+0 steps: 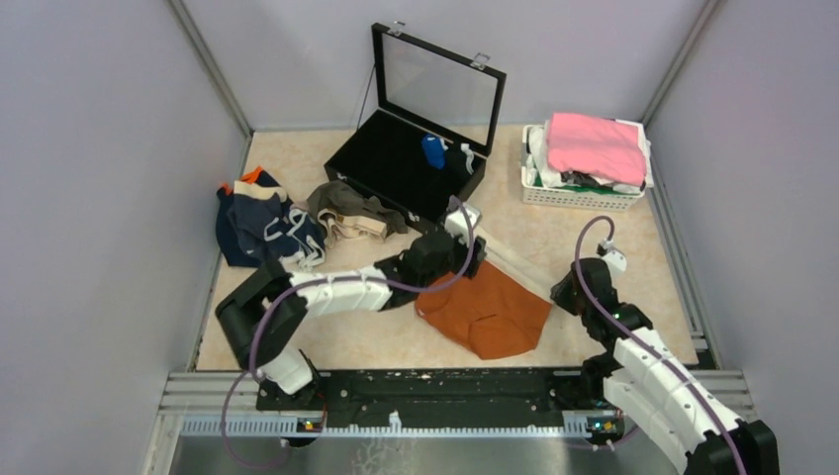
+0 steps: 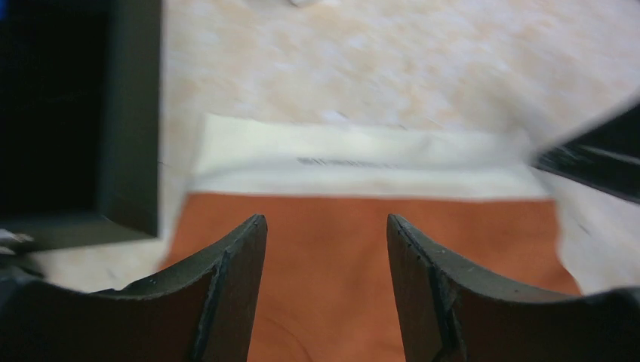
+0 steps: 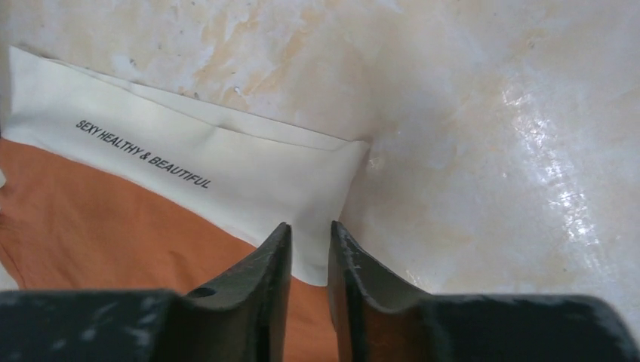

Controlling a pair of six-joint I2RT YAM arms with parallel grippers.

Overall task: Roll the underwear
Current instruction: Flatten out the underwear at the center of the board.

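That side of the rust-orange briefs needs to be folded inward for rolling. My right gripper will next grab the briefs by the cream waistband's end corner (image 1: 551, 294) (image 3: 312, 247) to do that.
The rust-orange briefs (image 1: 487, 309) lie spread flat mid-table, their cream waistband (image 1: 514, 262) on the far side. My left gripper (image 1: 465, 245) is open and empty, just above the orange cloth (image 2: 332, 256) near the waistband's left end (image 2: 362, 158). My right gripper (image 1: 566, 287) is low at the waistband's right end (image 3: 226, 162). Its jaws stand a narrow gap apart over the corner, and the cloth lies flat between them. The navy briefs (image 1: 259, 226) and olive-brown briefs (image 1: 348, 208) lie heaped at the back left.
An open black case (image 1: 408, 163) with a glass lid stands at the back, close behind my left gripper; its wall shows in the left wrist view (image 2: 132, 113). A white basket (image 1: 584, 188) at the back right holds a bright pink cloth (image 1: 596, 145).
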